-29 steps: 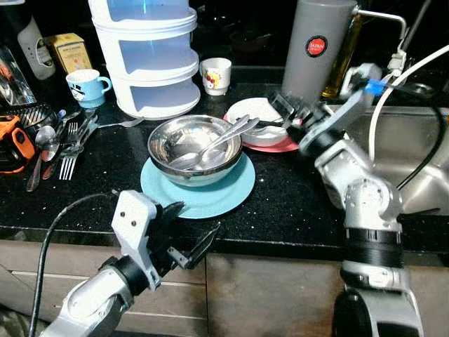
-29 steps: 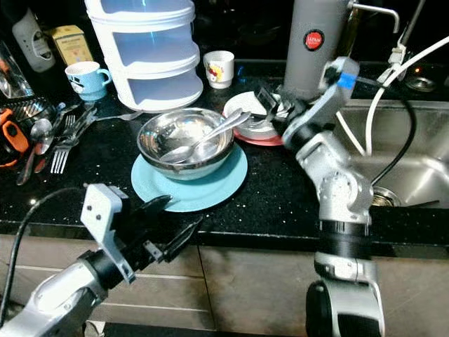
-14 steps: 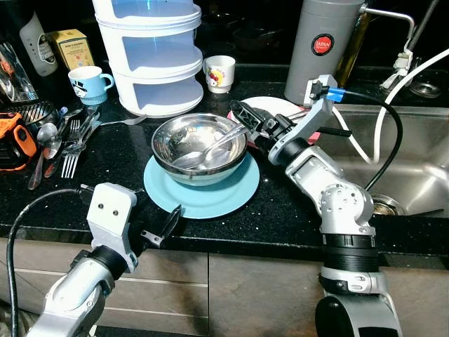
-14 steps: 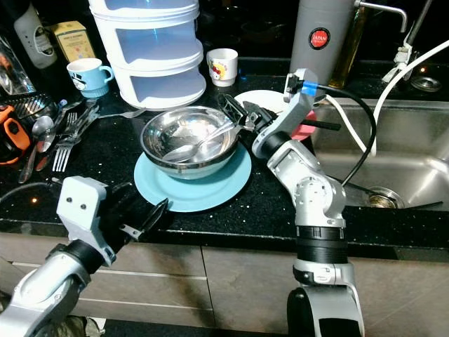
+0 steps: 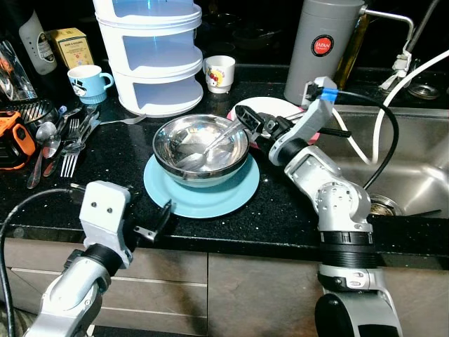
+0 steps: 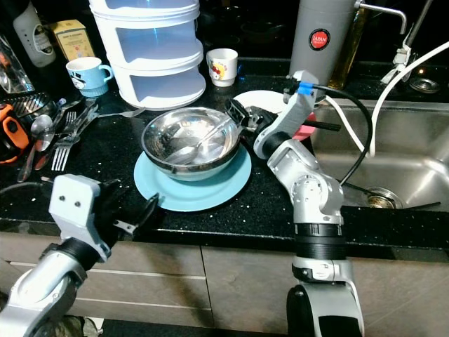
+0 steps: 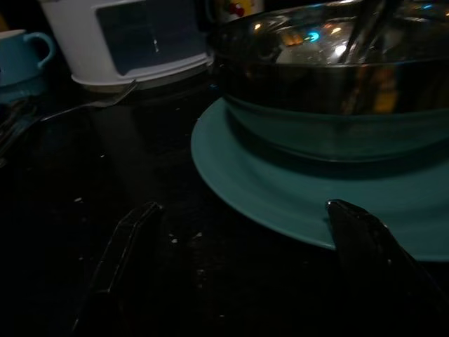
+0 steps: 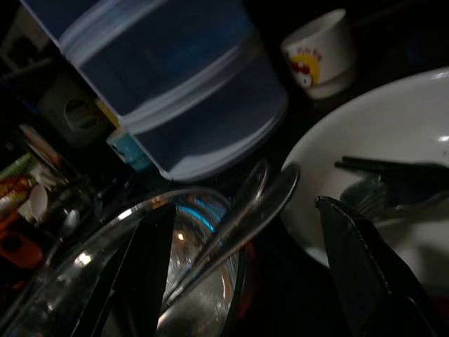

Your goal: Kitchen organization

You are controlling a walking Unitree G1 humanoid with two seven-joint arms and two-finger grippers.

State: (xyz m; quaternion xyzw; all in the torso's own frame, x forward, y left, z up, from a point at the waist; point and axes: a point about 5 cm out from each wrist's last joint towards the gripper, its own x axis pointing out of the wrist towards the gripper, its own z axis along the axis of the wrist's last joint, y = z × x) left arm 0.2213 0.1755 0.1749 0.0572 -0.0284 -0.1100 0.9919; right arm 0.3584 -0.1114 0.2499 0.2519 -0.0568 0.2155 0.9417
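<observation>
The bowl's steel side closes around the spoon and fork heads, so my right gripper should next grab the spoon by its handle end above the bowl's rim (image 5: 235, 127) (image 8: 262, 209).
A steel bowl (image 5: 184, 137) with a spoon and a fork (image 5: 210, 144) in it sits on a teal plate (image 5: 203, 200) in the middle of the black counter. My right gripper (image 5: 247, 121) is open at the bowl's right rim. In the right wrist view the spoon and fork handles (image 8: 256, 203) lie between its spread fingers (image 8: 151, 260), which do not clamp them. My left gripper (image 5: 158, 219) is open and low at the counter's front edge, just short of the teal plate (image 7: 280, 203). Its fingertips (image 7: 351, 225) point at the plate's near rim.
A white bowl on a pink plate (image 5: 270, 107) holds cutlery behind the right gripper. A white stacked container (image 5: 154, 56), blue mug (image 5: 88, 84), white cup (image 5: 217, 74) and grey flask (image 5: 319, 49) stand at the back. Loose cutlery (image 5: 63, 144) lies left; the sink (image 5: 407, 161) is right.
My right gripper swung left from the white bowl to the steel bowl's rim, then held there. My left gripper moved left along the counter's front edge, away from the teal plate.
</observation>
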